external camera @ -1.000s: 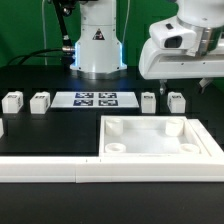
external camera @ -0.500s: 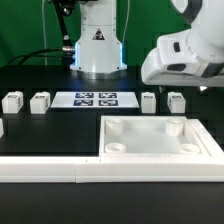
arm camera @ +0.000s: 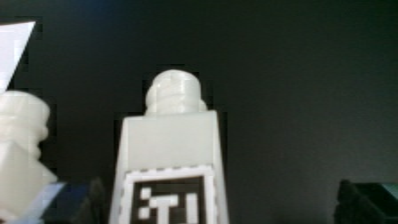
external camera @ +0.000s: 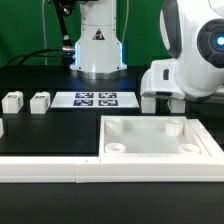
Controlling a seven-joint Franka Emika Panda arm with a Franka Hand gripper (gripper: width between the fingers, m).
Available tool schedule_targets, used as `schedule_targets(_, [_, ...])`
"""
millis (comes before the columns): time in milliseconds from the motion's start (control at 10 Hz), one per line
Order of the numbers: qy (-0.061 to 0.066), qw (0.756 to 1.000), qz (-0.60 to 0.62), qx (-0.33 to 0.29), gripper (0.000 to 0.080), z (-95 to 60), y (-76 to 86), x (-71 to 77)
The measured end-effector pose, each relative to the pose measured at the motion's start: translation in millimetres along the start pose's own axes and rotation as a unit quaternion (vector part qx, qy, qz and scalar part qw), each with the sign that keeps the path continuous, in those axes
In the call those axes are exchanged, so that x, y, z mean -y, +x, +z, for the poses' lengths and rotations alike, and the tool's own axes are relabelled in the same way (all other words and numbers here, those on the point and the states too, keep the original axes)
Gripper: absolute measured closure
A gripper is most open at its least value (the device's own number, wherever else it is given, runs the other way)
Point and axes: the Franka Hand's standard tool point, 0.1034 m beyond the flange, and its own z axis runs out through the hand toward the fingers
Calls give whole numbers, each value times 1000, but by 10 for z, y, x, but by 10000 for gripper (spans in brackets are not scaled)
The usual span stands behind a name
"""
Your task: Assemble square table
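The tagged white leg (arm camera: 171, 165) is between my gripper's fingers and level with them. My gripper should close on it, because closing now would hold that leg.
The square table's slab (external camera: 160, 140) lies at the front right, with raised round sockets at its corners. Two tagged white legs (external camera: 12, 101) (external camera: 40, 101) stand at the exterior view's left. My gripper (external camera: 172, 100) has come down over the legs on the right; both legs show below it. In the wrist view a white leg with a tag (arm camera: 173, 150) stands between my open fingers (arm camera: 365, 203), with a gap on one side. My gripper (arm camera: 214, 205) does not hold it. Another leg (arm camera: 22, 140) stands next to it.
The marker board (external camera: 95, 99) lies in the middle at the back, and its corner shows in the wrist view (arm camera: 15, 50). A long white rail (external camera: 50, 170) runs along the front. The robot base (external camera: 97, 45) stands behind. A white piece (external camera: 2, 128) shows at the left edge.
The arm has come down over the right pair of legs. It now partly hides the rightmost leg. The other parts have not moved.
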Motion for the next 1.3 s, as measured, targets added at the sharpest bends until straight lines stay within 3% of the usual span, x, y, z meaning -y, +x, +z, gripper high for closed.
schedule_targets(400, [0,1000,0,-1,176,5,2,-4])
schedule_targets(600, [0,1000,0,0,517,6,1,-5])
schedule_targets(1300, [1,1000,-1,-3,512,-47,-16,-17])
